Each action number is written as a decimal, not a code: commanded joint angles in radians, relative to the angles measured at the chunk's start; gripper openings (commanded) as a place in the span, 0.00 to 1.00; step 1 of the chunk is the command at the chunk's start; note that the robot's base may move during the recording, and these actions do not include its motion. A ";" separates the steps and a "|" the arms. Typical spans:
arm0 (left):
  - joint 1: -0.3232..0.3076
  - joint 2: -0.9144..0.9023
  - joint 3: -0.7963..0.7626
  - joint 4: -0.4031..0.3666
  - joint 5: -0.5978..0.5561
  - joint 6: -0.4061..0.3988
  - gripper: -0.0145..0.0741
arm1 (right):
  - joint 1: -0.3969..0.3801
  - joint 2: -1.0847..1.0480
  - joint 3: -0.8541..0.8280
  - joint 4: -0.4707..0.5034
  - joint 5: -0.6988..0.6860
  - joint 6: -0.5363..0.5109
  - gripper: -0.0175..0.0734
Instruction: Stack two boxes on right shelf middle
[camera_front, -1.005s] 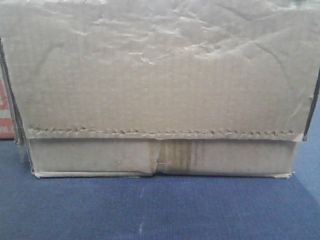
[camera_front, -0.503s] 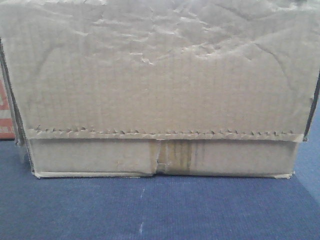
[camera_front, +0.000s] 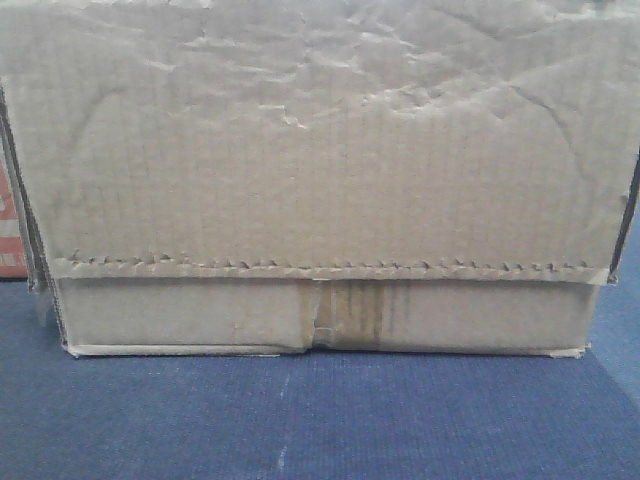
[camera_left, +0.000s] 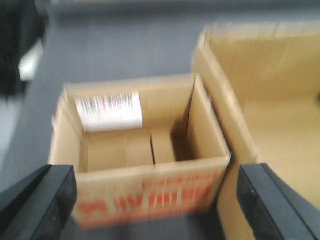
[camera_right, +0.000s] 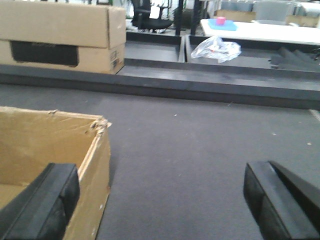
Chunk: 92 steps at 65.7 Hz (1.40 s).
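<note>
My left gripper grips the smaller red-printed box by its side beside the barcode label (camera_left: 67, 130) next, to stack the two boxes.
A wrinkled brown box (camera_front: 320, 170) with a jagged flap edge and a yellowish tape strip (camera_front: 350, 312) fills the front view, standing on blue carpet. Its side (camera_left: 260, 95) shows at the right of the blurred left wrist view. Beside it is a smaller open box (camera_left: 140, 150) with red print and a white label. My left gripper (camera_left: 155, 200) is open, its fingers either side of that smaller box. My right gripper (camera_right: 160, 200) is open over grey carpet, its left finger (camera_right: 47, 200) by an open box's wall (camera_right: 92, 170). The shelf is out of view.
A long cardboard carton (camera_right: 62, 35) lies on a low dark platform (camera_right: 200, 80) at the back. A crumpled plastic bag (camera_right: 216, 49) sits behind it, near a white table (camera_right: 270, 31). A red-printed surface (camera_front: 10, 235) shows left of the big box.
</note>
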 joint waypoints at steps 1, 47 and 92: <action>-0.006 0.103 -0.069 0.028 0.076 0.006 0.80 | 0.015 0.007 -0.010 -0.009 -0.005 -0.002 0.81; 0.354 0.764 -0.513 -0.056 0.264 0.328 0.73 | 0.040 0.007 -0.010 -0.009 -0.001 -0.002 0.81; 0.354 0.955 -0.513 -0.110 0.179 0.328 0.56 | 0.039 0.007 -0.010 -0.021 -0.001 -0.002 0.81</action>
